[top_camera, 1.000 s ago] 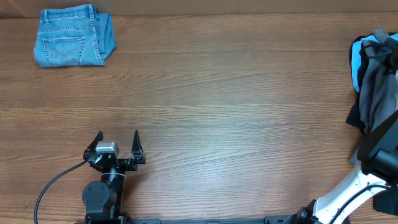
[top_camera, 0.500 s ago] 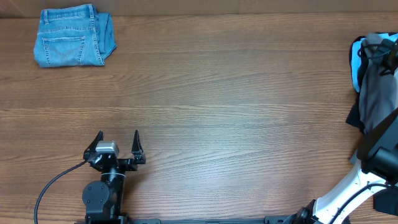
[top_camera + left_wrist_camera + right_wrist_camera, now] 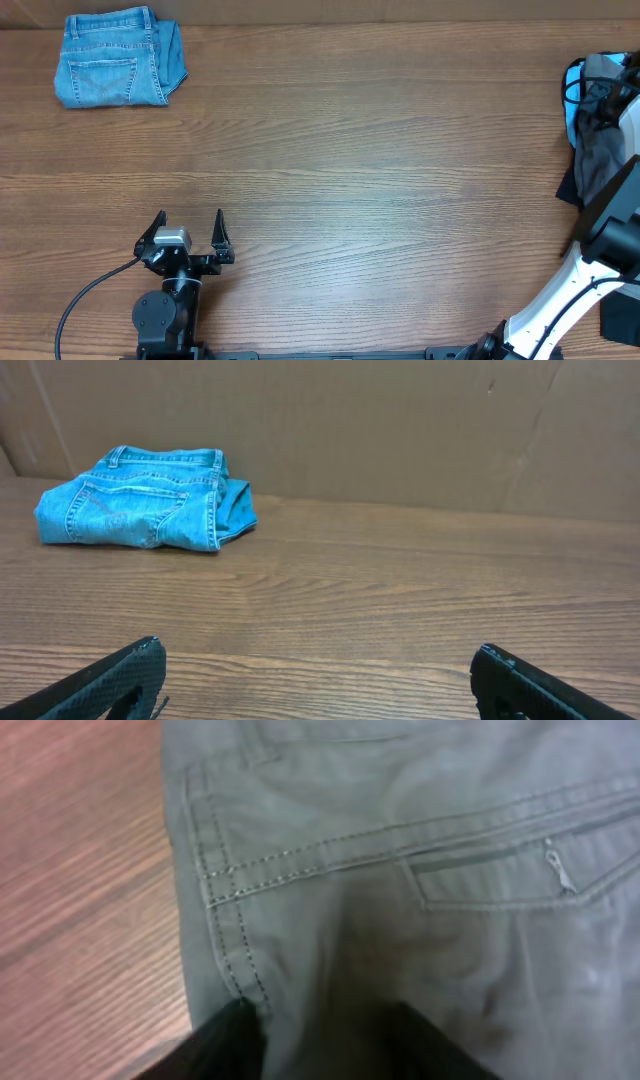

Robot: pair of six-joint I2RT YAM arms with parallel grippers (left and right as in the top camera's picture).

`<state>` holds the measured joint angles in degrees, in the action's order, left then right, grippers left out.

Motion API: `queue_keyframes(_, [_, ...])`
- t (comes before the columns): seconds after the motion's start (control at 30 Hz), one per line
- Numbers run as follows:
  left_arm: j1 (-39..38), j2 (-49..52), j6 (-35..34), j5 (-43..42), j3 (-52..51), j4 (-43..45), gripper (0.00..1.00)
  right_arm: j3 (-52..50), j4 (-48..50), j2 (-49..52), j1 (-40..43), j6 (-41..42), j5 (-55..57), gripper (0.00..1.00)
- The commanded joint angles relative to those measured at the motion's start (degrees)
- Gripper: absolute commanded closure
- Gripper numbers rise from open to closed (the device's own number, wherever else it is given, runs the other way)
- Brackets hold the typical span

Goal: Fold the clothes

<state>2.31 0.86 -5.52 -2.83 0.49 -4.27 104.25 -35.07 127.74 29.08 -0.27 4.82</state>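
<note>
My right gripper is to grab the grey clothes (image 3: pixel 597 160) next by the stitched side seam beside the zipped pocket. The rest will then trail open across the table for folding.
The grey clothes (image 3: pixel 597 160) lie bunched at the table's far right edge, on a pile with other garments. In the right wrist view the grey garment (image 3: pixel 400 870) fills the frame, showing stitched seams and a zipped slit pocket. My right gripper (image 3: pixel 330 1045) is pressed into it, with a fold of grey cloth between its two dark fingers. From overhead, the right gripper (image 3: pixel 618 95) is over the top of the pile and half hidden. My left gripper (image 3: pixel 190 225) is open and empty near the front left, and it also shows in the left wrist view (image 3: pixel 320 660).
Folded blue denim jeans (image 3: pixel 118 58) lie at the back left corner, also in the left wrist view (image 3: pixel 150 500). A light-blue garment (image 3: pixel 573 100) and a black one (image 3: pixel 568 190) lie under the grey piece. A brown wall (image 3: pixel 400 420) backs the table.
My right arm has moved down into the pile, and the grey garment has bunched up and looks narrower. The left arm has not moved.
</note>
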Motion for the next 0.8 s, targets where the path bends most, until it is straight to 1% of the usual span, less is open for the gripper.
queue_keyframes(0.0, [0.3, -0.6, 1.3, -0.6, -0.2, 0.0, 0.00, 0.2, 1.2, 0.3, -0.6, -0.1, -0.3, 0.48])
queue_keyframes(0.03, [0.3, -0.6, 1.3, -0.6, -0.2, 0.0, 0.00, 0.2, 1.4, 0.3, -0.8, -0.1, -0.3, 0.44])
queue_keyframes(0.07, [0.3, -0.6, 1.3, -0.6, -0.2, 0.0, 0.00, 0.2, 1.5, 0.3, -1.0, -0.1, -0.3, 0.37])
queue_keyframes(0.1, [0.3, -0.6, 1.3, -0.6, -0.2, 0.0, 0.00, 0.2, 1.5, 0.3, -1.2, -0.1, -0.3, 0.32])
queue_keyframes(0.17, [0.3, -0.6, 1.3, -0.6, -0.2, 0.0, 0.00, 0.2, 1.5, 0.3, -1.8, -0.2, -0.3, 0.29])
queue_keyframes(0.23, [0.3, -0.6, 1.3, -0.6, -0.2, 0.0, 0.00, 0.3, 1.3, 0.3, -2.9, -3.4, -1.1, 0.24])
queue_keyframes(0.3, [0.3, -0.6, 1.3, -0.6, -0.2, 0.0, 0.00, 0.3, 1.3, 0.3, -3.6, -5.0, -0.7, 0.24])
queue_keyframes(0.43, [0.3, -0.6, 1.3, -0.6, -0.2, 0.0, 0.00, 0.3, 1.3, 0.3, -4.3, -5.3, 4.4, 0.24])
queue_keyframes(0.47, [0.3, -0.6, 1.3, -0.6, -0.2, 0.0, 0.00, 0.3, 1.4, 0.3, -4.3, -5.3, 5.0, 0.25])
queue_keyframes(0.6, [0.3, -0.6, 1.3, -0.6, -0.2, 0.0, 0.00, -0.5, 1.6, 0.4, -3.3, -5.4, 5.0, 0.29])
queue_keyframes(0.77, [0.3, -0.6, 1.3, -0.6, -0.2, 0.0, 0.00, -1.5, 2.2, 2.8, -2.3, -5.6, 5.0, 0.29])
